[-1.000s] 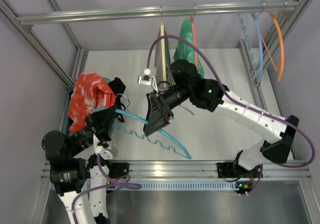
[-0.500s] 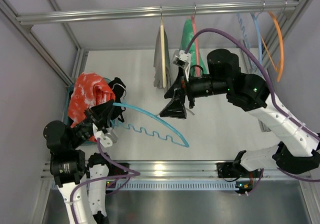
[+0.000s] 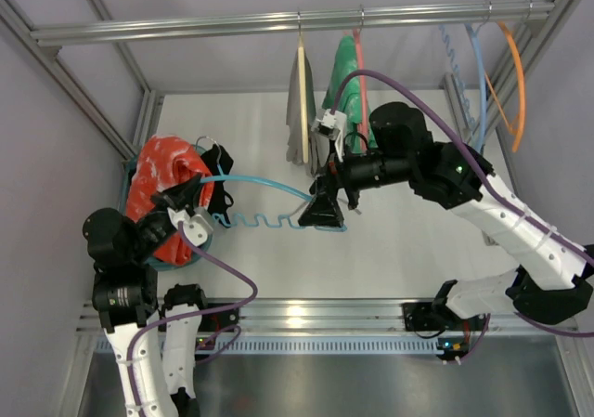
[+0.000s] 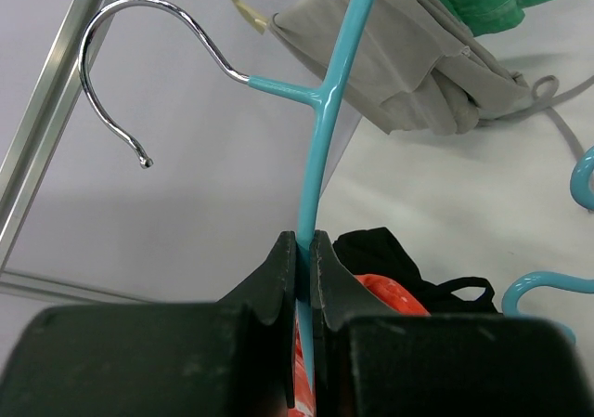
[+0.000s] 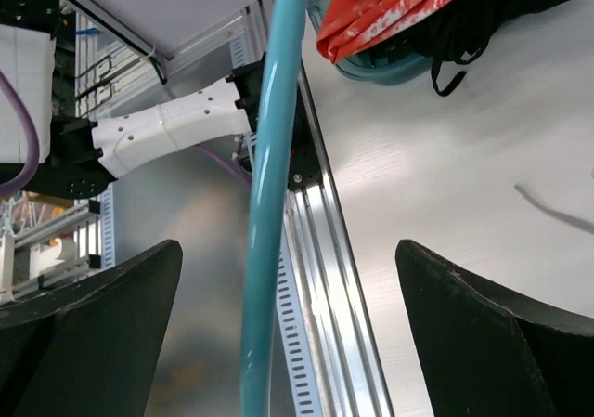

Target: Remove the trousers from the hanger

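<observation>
I will next grab the light-blue hanger with my right gripper by its end away from the chrome hook [image 5: 263,272], so the hook stays free to hang on the bar.
The light-blue hanger [image 3: 269,184] hangs bare above the table, nearly level, its wavy bar toward the front. My left gripper [image 3: 190,199] is shut on its arm just below the chrome hook [image 4: 119,59]; the jaws [image 4: 303,241] pinch the thin blue rod. The red-orange trousers [image 3: 162,183] lie bunched on a teal basket [image 3: 176,261] at the left, off the hanger, and show as orange cloth [image 4: 394,293] below my left fingers. My right gripper [image 3: 323,209] stands wide open at the hanger's right end, the blue bar [image 5: 269,203] running between its fingers [image 5: 506,319] without touching them.
A grey garment [image 3: 299,110] on a cream hanger and a green garment [image 3: 345,78] on a pink-red hanger hang from the rail [image 3: 186,29]. Spare blue [image 3: 481,83] and orange [image 3: 518,73] hangers hang at the right. A black item [image 3: 219,171] lies in the basket, partly over its rim.
My right gripper opened wide, pulled back from the hanger's wavy bar, and now straddles its right end. The hanger's right end swung away from the front rail toward level.
</observation>
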`<state>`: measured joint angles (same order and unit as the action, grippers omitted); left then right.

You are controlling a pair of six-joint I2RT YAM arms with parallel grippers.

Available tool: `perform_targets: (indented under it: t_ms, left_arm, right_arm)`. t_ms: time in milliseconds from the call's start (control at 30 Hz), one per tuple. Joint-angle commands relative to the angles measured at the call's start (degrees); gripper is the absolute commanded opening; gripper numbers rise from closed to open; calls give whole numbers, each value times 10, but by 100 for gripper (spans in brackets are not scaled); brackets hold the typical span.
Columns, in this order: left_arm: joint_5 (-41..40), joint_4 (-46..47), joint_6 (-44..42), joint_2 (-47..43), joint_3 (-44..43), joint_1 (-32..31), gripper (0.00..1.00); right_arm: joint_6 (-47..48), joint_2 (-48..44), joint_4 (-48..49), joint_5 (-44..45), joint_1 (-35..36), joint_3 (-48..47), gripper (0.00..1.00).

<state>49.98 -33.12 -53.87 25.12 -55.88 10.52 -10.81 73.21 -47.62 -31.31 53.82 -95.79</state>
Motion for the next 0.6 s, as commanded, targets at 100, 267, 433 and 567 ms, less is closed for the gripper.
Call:
perform_targets:
  t_ms: [100,267,433,567]
  left_arm:
    - [-6,24,9,-7,-18,3,0]
    - [-4,24,0,-11,-17,3,0]
    - [8,24,3,-14,-20,3,0]
    - [27,24,35,-15,-27,3,5]
  right_arm:
    - [-47,29,38,-16,-1,-4,85]
    - [-62,39,50,-46,-1,-19,42]
    - [-47,37,47,-45,-1,-17,0]
    - [-33,25,59,-81,-13,-14,0]
